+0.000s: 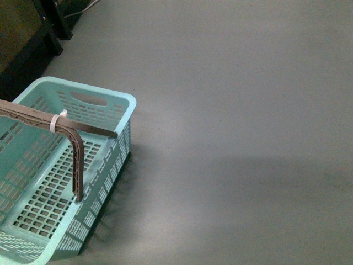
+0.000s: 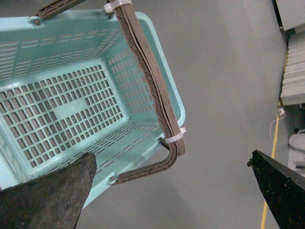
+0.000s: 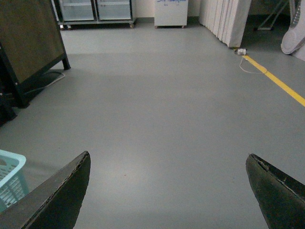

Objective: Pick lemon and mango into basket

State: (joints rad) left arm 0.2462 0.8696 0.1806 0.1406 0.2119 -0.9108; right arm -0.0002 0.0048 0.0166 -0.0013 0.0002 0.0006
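The left gripper will next take hold of the basket by its brown handle (image 1: 77, 154), so that it can carry the basket for the lemon and mango.
The light teal basket (image 1: 83, 107) stands on the grey floor at the lower left of the front view, empty, with its brown handle (image 1: 77, 154) raised and a white zip tie on it. It also shows in the left wrist view (image 2: 71, 100), empty, with the brown handle (image 2: 152, 86) across it. My left gripper (image 2: 174, 164) is open and empty, held above the basket's corner. My right gripper (image 3: 167, 161) is open and empty over bare floor; a corner of the basket (image 3: 9, 179) shows beside it. The lemon and the mango are out of view.
A dark wooden unit on black legs (image 3: 24, 47) stands at the far left. A yellow floor line (image 3: 281, 86) runs along the right. White panels (image 3: 224, 19) and glass-fronted cabinets (image 3: 95, 9) stand at the far end of the room. A cable (image 3: 248, 64) lies near the line.
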